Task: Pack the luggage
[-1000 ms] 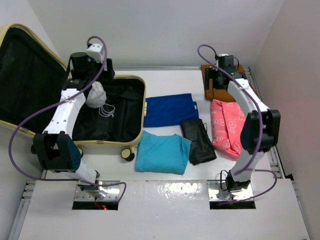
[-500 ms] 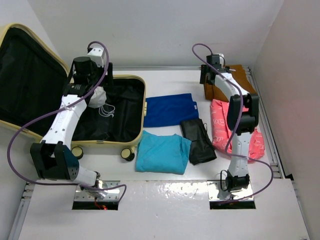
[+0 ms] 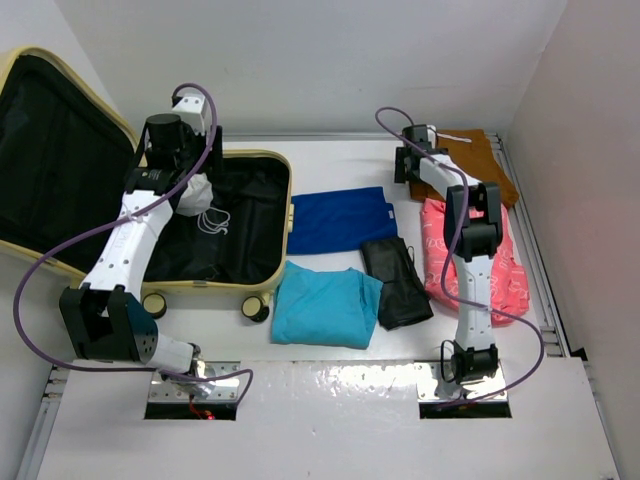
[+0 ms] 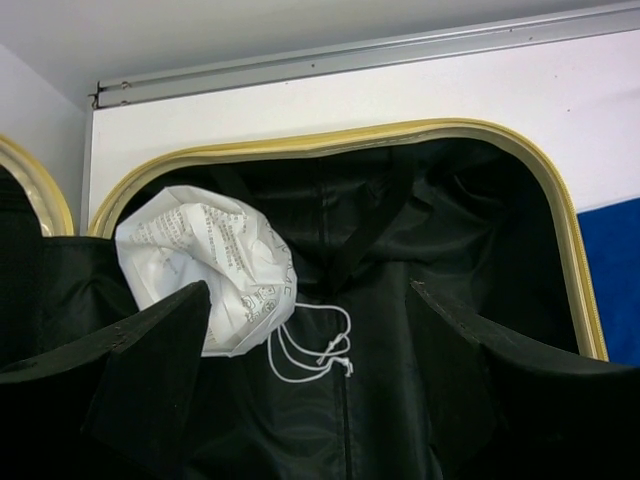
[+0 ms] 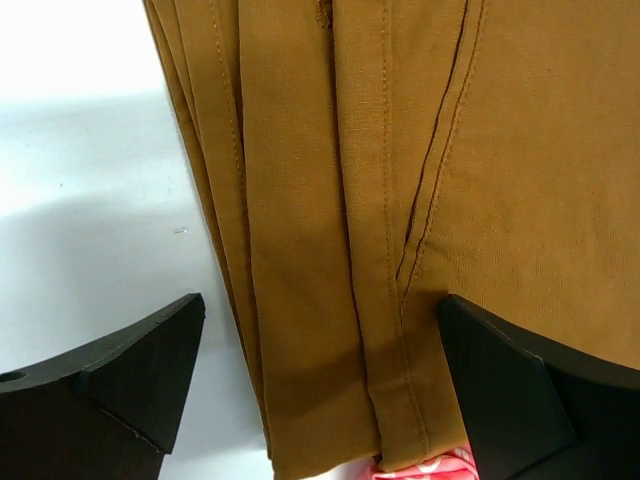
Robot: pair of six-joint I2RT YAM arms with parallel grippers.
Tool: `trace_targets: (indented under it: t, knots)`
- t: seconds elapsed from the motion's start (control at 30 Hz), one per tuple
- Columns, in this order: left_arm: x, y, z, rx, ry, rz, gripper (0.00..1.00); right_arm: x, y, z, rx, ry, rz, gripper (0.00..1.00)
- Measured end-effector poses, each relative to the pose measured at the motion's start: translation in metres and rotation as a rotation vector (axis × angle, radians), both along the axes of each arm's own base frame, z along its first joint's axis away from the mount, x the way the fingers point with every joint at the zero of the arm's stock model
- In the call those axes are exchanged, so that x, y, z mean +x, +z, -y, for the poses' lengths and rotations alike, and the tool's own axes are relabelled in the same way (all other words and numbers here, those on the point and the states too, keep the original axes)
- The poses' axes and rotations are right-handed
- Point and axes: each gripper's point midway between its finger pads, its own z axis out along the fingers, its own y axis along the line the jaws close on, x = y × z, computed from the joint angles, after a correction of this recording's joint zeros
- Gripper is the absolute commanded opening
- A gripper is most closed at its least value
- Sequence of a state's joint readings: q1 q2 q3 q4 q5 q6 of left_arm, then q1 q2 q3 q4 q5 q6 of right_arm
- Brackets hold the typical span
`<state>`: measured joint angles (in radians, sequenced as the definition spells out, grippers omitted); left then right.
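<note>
The folded edge [image 3: 415,182] of the trousers lies between my right gripper's open fingers, so it is now time to close. Closing now would catch the brown trousers [image 3: 480,160].
The pale yellow luggage [image 3: 283,215] lies open at the left, its black-lined lid [image 3: 50,140] raised. A white drawstring bag [image 3: 196,190] lies in its back left corner. My left gripper [image 3: 178,180] hovers over that bag, open and empty. In the left wrist view the bag [image 4: 205,265] sits just beyond the left finger, and the gripper [image 4: 310,350] frames the black lining. My right gripper [image 3: 410,172] is open over the left edge of the folded brown trousers [image 3: 480,160] at the back right. In the right wrist view the gripper [image 5: 320,350] straddles the trousers [image 5: 400,150].
On the table lie a folded dark blue cloth [image 3: 338,218], a teal cloth [image 3: 325,305], a black cloth [image 3: 398,282] and a pink patterned cloth [image 3: 450,250], which also shows in the right wrist view [image 5: 430,470]. A suitcase wheel [image 3: 256,309] sticks out in front.
My right arm has lowered its gripper to the brown trousers' left edge. My left gripper has shifted slightly to the front over the white bag.
</note>
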<state>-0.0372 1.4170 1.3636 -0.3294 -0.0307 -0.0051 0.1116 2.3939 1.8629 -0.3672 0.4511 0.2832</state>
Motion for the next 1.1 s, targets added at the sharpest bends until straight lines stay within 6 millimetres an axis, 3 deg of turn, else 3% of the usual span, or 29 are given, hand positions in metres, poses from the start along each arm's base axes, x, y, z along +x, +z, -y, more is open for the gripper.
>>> trace_targets:
  t: [0.33, 0.53, 0.57, 0.83, 0.93, 1.1]
  knots:
    - [-0.005, -0.008, -0.013, 0.012, 0.038, -0.037, 0.84, -0.001, -0.005, 0.002, -0.014, 0.026, -0.021, 0.60]
    - [-0.006, -0.013, -0.021, 0.003, 0.060, -0.058, 0.84, -0.001, -0.006, 0.010, 0.007, 0.028, -0.025, 0.14]
    - [-0.007, -0.014, -0.022, 0.001, 0.061, -0.062, 0.84, -0.001, -0.005, 0.010, 0.011, 0.034, -0.025, 0.03]
    - [-0.007, -0.017, -0.017, -0.037, 0.050, -0.078, 0.84, 0.011, 0.009, 0.007, 0.083, 0.084, -0.052, 0.00]
    - [-0.006, -0.021, -0.015, -0.061, 0.046, -0.088, 0.84, 0.029, 0.027, -0.001, 0.187, 0.106, 0.001, 0.00]
    - [-0.003, -0.029, -0.017, -0.077, 0.054, -0.107, 0.84, 0.028, 0.065, -0.009, 0.295, 0.160, 0.058, 0.00]
